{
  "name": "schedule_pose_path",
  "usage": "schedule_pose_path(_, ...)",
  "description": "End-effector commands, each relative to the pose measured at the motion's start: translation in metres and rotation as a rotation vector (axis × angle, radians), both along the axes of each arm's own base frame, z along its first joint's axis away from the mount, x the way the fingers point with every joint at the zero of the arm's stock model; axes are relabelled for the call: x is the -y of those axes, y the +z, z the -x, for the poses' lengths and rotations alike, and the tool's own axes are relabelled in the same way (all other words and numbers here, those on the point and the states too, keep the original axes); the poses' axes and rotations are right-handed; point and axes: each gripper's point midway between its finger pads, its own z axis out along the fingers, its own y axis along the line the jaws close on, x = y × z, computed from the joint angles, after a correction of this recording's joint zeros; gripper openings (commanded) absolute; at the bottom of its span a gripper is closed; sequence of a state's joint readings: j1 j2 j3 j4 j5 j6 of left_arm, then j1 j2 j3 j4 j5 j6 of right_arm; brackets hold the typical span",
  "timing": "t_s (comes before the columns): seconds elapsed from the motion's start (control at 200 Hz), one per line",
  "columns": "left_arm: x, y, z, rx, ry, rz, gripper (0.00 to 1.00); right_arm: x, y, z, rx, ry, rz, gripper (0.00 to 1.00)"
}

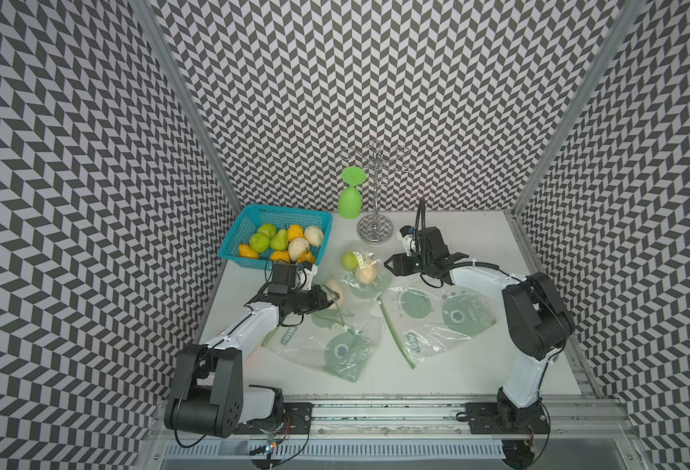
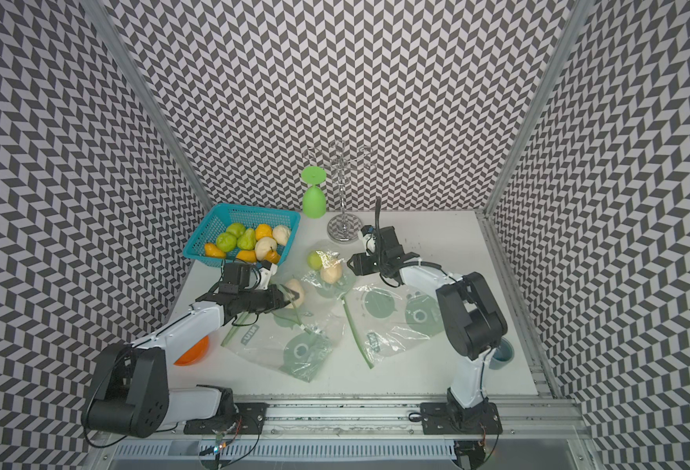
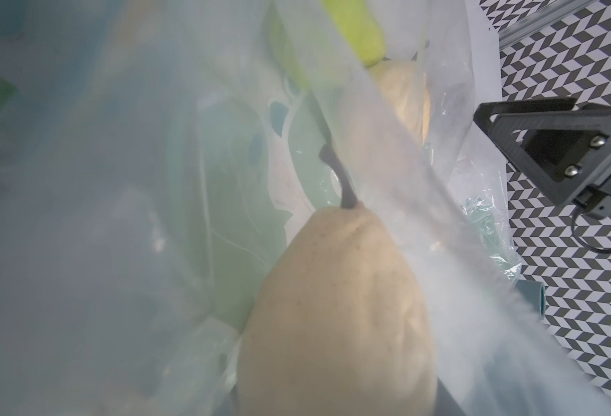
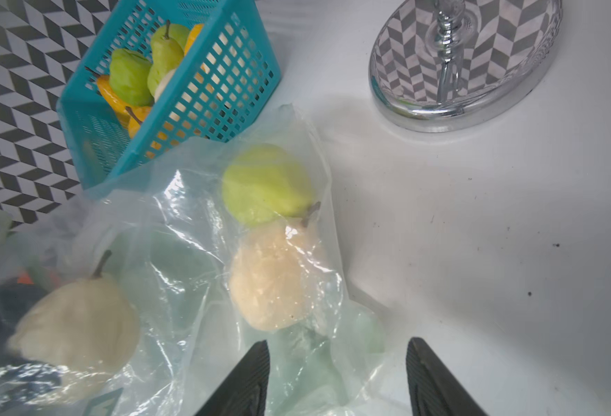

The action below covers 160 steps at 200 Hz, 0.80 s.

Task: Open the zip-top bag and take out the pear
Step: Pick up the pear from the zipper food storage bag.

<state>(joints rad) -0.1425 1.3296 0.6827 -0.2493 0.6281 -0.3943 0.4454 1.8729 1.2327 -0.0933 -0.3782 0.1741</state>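
I will next take out the pear, so I will grip the small bag's loose film beside the pears with my right gripper. The small bag's opening then stays free for that.
Several clear zip-top bags lie on the white table. My left gripper reaches into the mouth of the middle bag, the one with two other pears in it, and is shut on a cream pear, stem pointing away. In the left wrist view this pear fills the jaws, with plastic film around it. My right gripper stands open just beside a small bag holding a green pear and a cream one. Nothing sits between its fingers but loose film. In both top views the right gripper hovers right of that bag.
A teal basket with several pears stands at the back left. An upturned green goblet and a chrome rack stand at the back. Another flat bag lies right of centre. An orange bowl and a blue cup sit beside the arms.
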Motion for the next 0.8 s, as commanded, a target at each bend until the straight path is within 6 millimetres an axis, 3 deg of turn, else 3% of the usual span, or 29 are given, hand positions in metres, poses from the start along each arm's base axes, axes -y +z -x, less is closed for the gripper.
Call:
schedule_pose_path(0.0,0.004,0.003,-0.002,0.033,-0.020,0.022,0.44,-0.014,0.016,-0.011,0.109,0.104,-0.026,0.62)
schedule_pose_path(0.115,0.004,0.000,-0.003,0.029,-0.021,0.024,0.44,-0.027,0.008,-0.002,0.093,0.187,-0.079,0.62)
schedule_pose_path(0.25,0.006,-0.002,-0.005,0.031,-0.025,0.027,0.43,-0.028,-0.013,-0.002,0.068,0.194,-0.074,0.56)
schedule_pose_path(0.3,0.006,-0.003,-0.006,0.027,-0.024,0.026,0.43,-0.027,-0.018,-0.002,0.062,0.189,-0.071,0.45)
schedule_pose_path(0.416,0.007,-0.003,-0.006,0.027,-0.030,0.032,0.43,-0.022,-0.017,-0.001,0.069,0.131,-0.091,0.07)
schedule_pose_path(0.451,0.007,-0.003,-0.006,0.029,-0.031,0.032,0.43,-0.019,-0.016,0.000,0.067,0.109,-0.099,0.00)
schedule_pose_path(0.476,0.007,-0.002,-0.007,0.031,-0.029,0.032,0.43,-0.017,-0.015,0.002,0.066,0.091,-0.107,0.00)
schedule_pose_path(0.626,0.008,0.002,-0.009,0.024,-0.012,0.055,0.43,0.016,0.007,0.017,0.105,-0.089,-0.122,0.00)
schedule_pose_path(0.796,0.017,0.008,-0.012,0.034,-0.025,0.088,0.43,0.075,0.012,0.035,0.101,-0.387,-0.064,0.00)
